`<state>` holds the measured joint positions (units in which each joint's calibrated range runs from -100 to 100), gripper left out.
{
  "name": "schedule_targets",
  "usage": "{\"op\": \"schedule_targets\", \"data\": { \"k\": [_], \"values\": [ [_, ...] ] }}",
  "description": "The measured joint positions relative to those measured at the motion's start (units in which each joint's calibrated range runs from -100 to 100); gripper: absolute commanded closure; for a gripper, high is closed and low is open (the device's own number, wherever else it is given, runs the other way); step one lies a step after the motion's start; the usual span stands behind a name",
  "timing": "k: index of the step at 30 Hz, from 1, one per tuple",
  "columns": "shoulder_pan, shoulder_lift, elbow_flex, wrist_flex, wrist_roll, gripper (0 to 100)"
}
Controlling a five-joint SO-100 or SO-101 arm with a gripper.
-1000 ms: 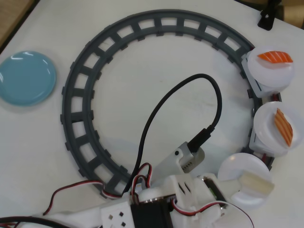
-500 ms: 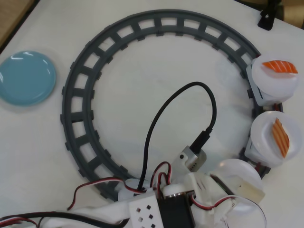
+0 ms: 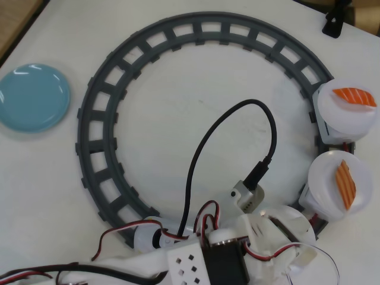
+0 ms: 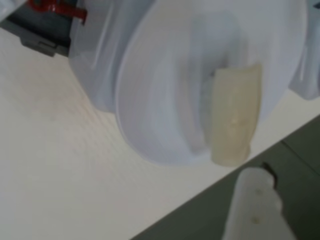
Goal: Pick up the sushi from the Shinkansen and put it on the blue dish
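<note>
My gripper grabs the sushi by one end of its block next, to put the sushi on the blue dish (image 3: 34, 98).
The sushi (image 4: 232, 117), a plain beige block, lies near the rim of a white plate (image 4: 165, 100) in the wrist view. Seen from overhead, the sushi (image 3: 306, 256) is at the bottom right, half under my arm. Of the Shinkansen (image 3: 323, 127) plate-topped cars show on the right of the track; its nose shows at the bottom left, beside my arm. My gripper (image 3: 297, 256) hangs over the lowest plate and is open. One white finger (image 4: 255, 205) sits just below the sushi with a gap between them. The blue dish (image 3: 34, 98) lies bare at the far left.
The grey circular track (image 3: 98, 119) fills the middle of the white table. Two other plates carry an orange piece (image 3: 354, 96) and a striped piece (image 3: 344, 184). A black cable (image 3: 202, 148) loops from my wrist across the ring. A black object (image 3: 333, 22) stands top right.
The train cars have slid down the right side of the track. My arm followed to the right and lower, and now covers more of the lowest plate.
</note>
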<state>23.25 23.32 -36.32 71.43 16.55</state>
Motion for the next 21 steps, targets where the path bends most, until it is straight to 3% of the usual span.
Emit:
{"op": "schedule_targets", "data": {
  "k": [21],
  "values": [
    [1.39, 5.82, 4.67, 0.0, -3.57, 77]
  ]
}}
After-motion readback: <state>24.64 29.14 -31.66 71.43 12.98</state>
